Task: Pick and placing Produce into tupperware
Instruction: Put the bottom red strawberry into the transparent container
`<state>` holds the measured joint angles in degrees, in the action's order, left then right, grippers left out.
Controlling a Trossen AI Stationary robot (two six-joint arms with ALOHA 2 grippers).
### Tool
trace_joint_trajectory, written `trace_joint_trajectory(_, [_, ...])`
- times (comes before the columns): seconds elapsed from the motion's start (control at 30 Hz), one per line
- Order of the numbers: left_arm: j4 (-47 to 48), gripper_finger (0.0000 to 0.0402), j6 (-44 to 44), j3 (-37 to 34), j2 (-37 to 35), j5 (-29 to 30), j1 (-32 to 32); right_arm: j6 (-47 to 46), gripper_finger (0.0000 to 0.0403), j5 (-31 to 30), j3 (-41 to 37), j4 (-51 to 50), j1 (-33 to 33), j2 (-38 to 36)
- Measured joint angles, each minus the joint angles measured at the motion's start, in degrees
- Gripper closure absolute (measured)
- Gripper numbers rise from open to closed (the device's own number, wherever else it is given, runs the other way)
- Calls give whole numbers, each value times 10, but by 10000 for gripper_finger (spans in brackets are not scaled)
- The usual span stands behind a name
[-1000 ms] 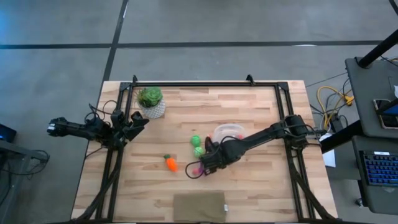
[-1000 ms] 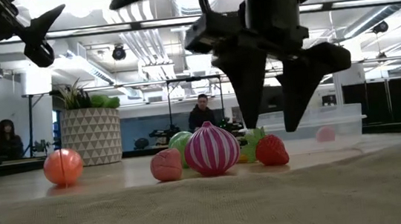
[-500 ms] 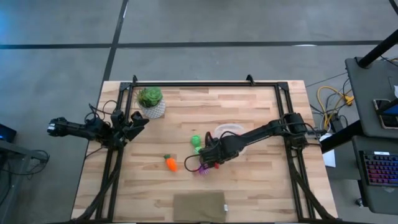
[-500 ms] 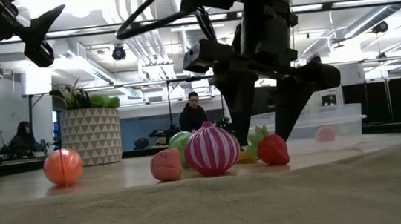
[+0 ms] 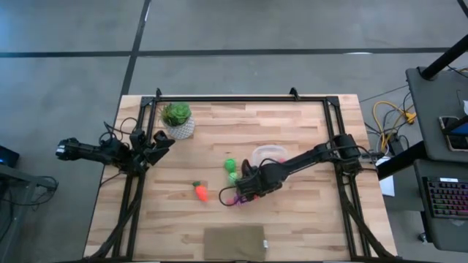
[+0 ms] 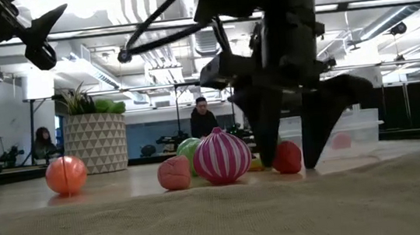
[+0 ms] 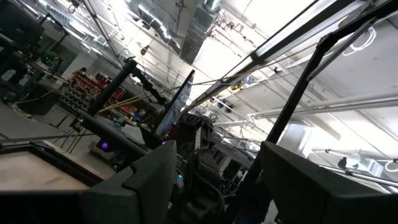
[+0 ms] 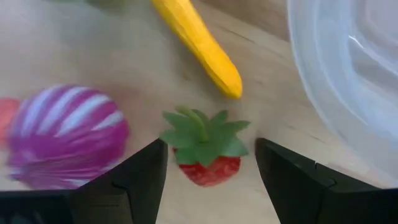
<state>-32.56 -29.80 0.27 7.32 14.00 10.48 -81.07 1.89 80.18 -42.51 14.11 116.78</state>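
My right gripper should close now: its fingers are on either side of the red strawberry under its green leaves, so they would hold it.
My right gripper (image 8: 211,186) points down, open, one finger on each side of a red strawberry (image 8: 206,154) that lies on the table; neither finger touches it. In the low view the strawberry (image 6: 287,156) shows between the fingers near the table top. Beside it lie a magenta striped piece (image 6: 221,157), a small red piece (image 6: 174,173) and a yellow piece (image 8: 200,45). Green balls (image 5: 231,169) and the carrot (image 5: 199,191) lie further left. The clear tupperware (image 5: 268,155) stands just beyond the gripper. My left gripper (image 5: 159,141) waits open at the table's left edge.
A leafy plant in a white patterned pot (image 5: 178,120) stands at the far left. A grey-green mat (image 5: 234,242) lies at the near edge. A black frame (image 5: 241,98) runs along the table's sides. People show in the room behind.
My right gripper has sunk toward the table, jaws at the same width, so that its fingers now reach down on both sides of the strawberry. The produce has stayed where it was.
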Motion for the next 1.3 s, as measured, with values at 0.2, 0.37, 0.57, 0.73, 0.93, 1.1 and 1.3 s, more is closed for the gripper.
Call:
trace_joint_trajectory(0.2, [-9, 183, 0, 0, -2, 3, 0, 3, 167, -2, 15, 4, 0, 10])
trace_joint_trajectory(0.37, [-19, 183, 0, 0, -3, 10, 0, 11, 168, -4, 17, 3, -1, 10])
trace_joint_trajectory(0.57, [-19, 183, 0, 0, -2, 10, 0, 12, 177, 5, 18, -16, -1, 9])
trace_joint_trajectory(0.73, [-19, 183, 0, 0, -2, 10, 0, 16, 205, 11, 21, -25, -1, 7])
trace_joint_trajectory(0.93, [-19, 183, 0, 0, -2, 9, 0, 16, 242, 15, 21, -25, -1, 7])
trace_joint_trajectory(1.1, [-19, 183, 0, 0, -2, 9, 0, 16, 257, 17, 25, -26, -1, 7])
trace_joint_trajectory(1.3, [-19, 183, 0, 0, -2, 9, 0, 19, 246, 17, 47, -39, -1, 6])
